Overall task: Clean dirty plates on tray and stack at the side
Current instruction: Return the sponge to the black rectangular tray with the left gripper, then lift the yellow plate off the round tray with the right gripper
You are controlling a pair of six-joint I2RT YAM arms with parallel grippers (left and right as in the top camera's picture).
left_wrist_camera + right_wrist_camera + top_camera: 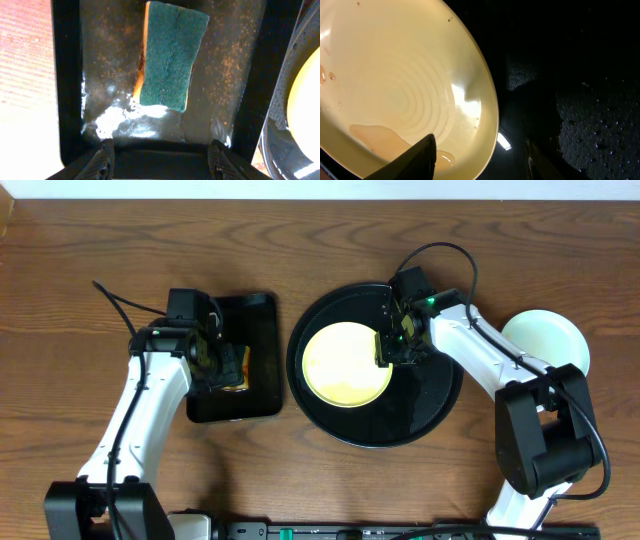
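Observation:
I need to tip off the liquid and stack the yellow plate, so next I should use my right gripper to grab the yellow plate's rim point(385, 364) point(490, 142) on the mint plate's side.
The pale yellow plate point(345, 365) lies in the left half of the round black tray point(430, 415). In the right wrist view the plate point(405, 75) holds a thin puddle of brownish liquid. My right gripper point(388, 350) is open at the plate's right rim; one finger is over the plate and the other over the wet tray point(570, 75), with the rim between them point(480, 155). A pale mint plate point(548, 340) sits on the table right of the tray. My left gripper point(162, 155) is open and empty, just short of a green-topped sponge point(170, 55).
The sponge point(238, 368) lies in a smaller black rectangular tray point(255, 320) left of the round tray; its floor point(107, 65) is wet. The left gripper point(222, 365) hovers over it. Wooden table surrounds both trays.

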